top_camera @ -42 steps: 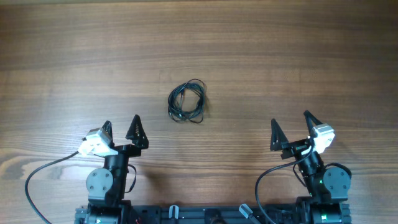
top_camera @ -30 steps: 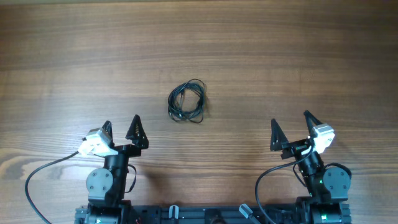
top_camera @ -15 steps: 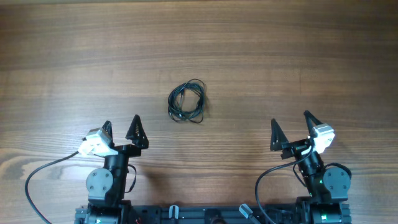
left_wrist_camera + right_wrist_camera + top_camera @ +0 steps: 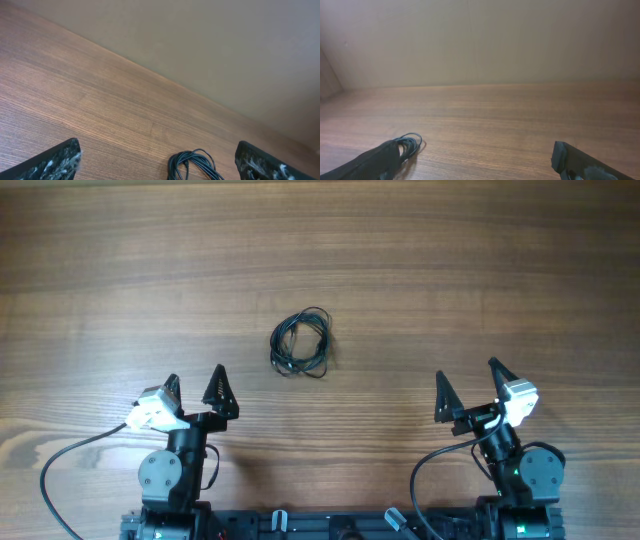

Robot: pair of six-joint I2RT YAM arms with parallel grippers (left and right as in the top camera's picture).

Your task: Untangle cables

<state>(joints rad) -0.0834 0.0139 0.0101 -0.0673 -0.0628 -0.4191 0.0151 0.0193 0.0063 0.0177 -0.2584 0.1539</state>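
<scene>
The left gripper grabs the cables by the coil's side nearest it next, and the opposite side stays free for my right gripper to untangle.
The cables [image 4: 301, 343] are thin black wires bundled in a small coil on the wooden table [image 4: 450, 270], near its middle. The coil also shows at the bottom of the left wrist view [image 4: 192, 165] and at the lower left of the right wrist view [image 4: 410, 145], partly behind a finger. My left gripper [image 4: 193, 388] is open and empty, nearer the front edge and left of the coil. My right gripper [image 4: 468, 383] is open and empty, nearer the front edge and right of the coil. Neither touches the cables.
A thicker black arm cable [image 4: 70, 455] runs from the left arm at the front left. The arm bases [image 4: 170, 480] [image 4: 525, 480] stand at the table's front edge. A plain wall [image 4: 480, 40] rises beyond the table's far edge.
</scene>
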